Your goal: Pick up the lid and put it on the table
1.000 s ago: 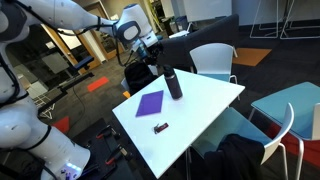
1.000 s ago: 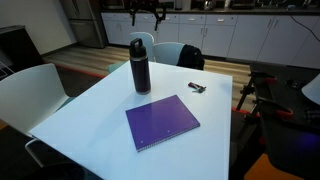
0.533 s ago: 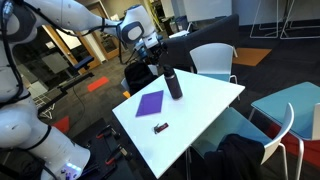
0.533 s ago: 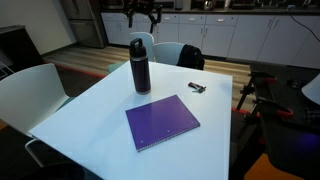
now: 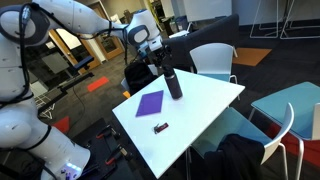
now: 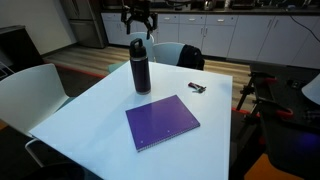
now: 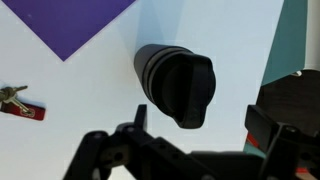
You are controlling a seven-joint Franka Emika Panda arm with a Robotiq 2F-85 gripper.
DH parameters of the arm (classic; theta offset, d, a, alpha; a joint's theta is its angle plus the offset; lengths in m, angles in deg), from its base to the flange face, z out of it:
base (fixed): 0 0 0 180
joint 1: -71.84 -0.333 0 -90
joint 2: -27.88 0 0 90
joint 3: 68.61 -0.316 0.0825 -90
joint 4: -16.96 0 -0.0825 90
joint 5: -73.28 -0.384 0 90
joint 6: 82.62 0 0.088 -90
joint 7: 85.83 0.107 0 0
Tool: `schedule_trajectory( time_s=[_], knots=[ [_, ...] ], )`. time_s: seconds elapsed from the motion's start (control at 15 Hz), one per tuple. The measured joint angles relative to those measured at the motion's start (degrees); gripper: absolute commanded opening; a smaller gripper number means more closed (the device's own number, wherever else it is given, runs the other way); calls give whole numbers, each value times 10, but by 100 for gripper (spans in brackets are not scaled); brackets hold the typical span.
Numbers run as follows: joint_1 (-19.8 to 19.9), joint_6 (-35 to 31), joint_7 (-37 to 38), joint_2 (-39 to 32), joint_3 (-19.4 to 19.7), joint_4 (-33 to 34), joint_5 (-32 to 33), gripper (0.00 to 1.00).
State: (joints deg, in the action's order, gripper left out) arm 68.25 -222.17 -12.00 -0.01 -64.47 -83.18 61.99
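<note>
My gripper grabs the raised bar across the lid's top from above next, leaving the lid's bottom free, to set the lid flat on the table.
The black lid [image 7: 187, 88] sits on top of the tall dark bottle [image 5: 173, 84], which stands upright on the white table [image 5: 205, 100]. The lid also shows at the bottle's top in an exterior view [image 6: 139, 43]. My gripper [image 5: 159, 61] is open and hangs just above the lid; in an exterior view [image 6: 139, 24] its fingers are right over the bottle. In the wrist view my gripper [image 7: 195, 125] has its fingers spread above the lid, touching nothing.
A purple notebook [image 6: 162, 121] lies flat on the table in front of the bottle. A small dark-red object with keys [image 7: 20, 104] lies near the table edge. White-backed chairs [image 5: 215, 60] stand around the table.
My gripper has moved down and toward the bottle, from behind it to just above the lid. Nothing on the table has moved.
</note>
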Motion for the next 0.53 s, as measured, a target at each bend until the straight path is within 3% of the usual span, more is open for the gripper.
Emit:
schedule_trajectory(
  time_s=[0.2,0.27,0.33,0.53],
  knots=[
    [-2,21,0,-19,-5,17,0,100],
    [-3,30,0,-24,-6,23,0,75],
    [-4,37,0,-30,-7,29,0,72],
    [-9,54,0,-44,-7,45,0,49]
  ],
)
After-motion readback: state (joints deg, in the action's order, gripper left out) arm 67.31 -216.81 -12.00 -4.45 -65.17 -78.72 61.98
